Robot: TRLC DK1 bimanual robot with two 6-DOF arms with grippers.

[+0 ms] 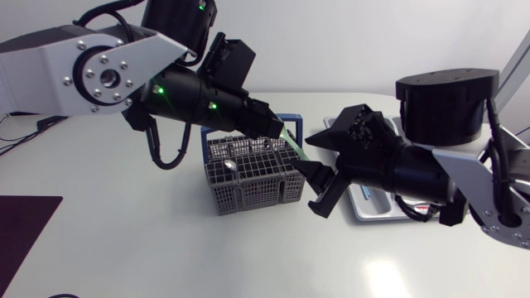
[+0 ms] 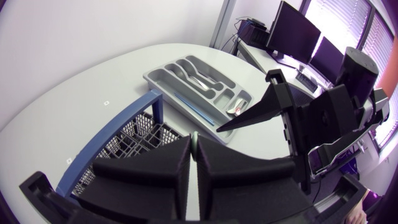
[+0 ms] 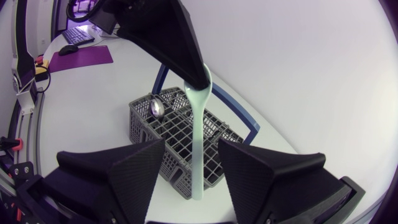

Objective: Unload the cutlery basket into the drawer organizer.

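My left gripper is covering the bowl of the pale green spoon, so my right gripper should next grab the spoon by its bare hanging handle (image 3: 198,146).
The grey cutlery basket (image 1: 248,182) with its blue handle stands at mid-table. Above its far right corner my left gripper (image 1: 277,130) is shut on the top of a pale green utensil (image 3: 198,143), which slants down to the right, toward my right gripper. In the right wrist view the utensil's handle sits between the fingers of my right gripper (image 3: 191,157), which stands open with a gap on each side. A metal spoon (image 3: 157,107) still stands in the basket. The grey drawer organizer (image 2: 163,84) lies right of the basket, partly under my right arm, with some cutlery in it.
A dark purple mat (image 1: 21,228) lies at the table's left front edge. My right gripper (image 1: 313,170) hovers close to the basket's right wall. Bare white table surrounds the basket in front.
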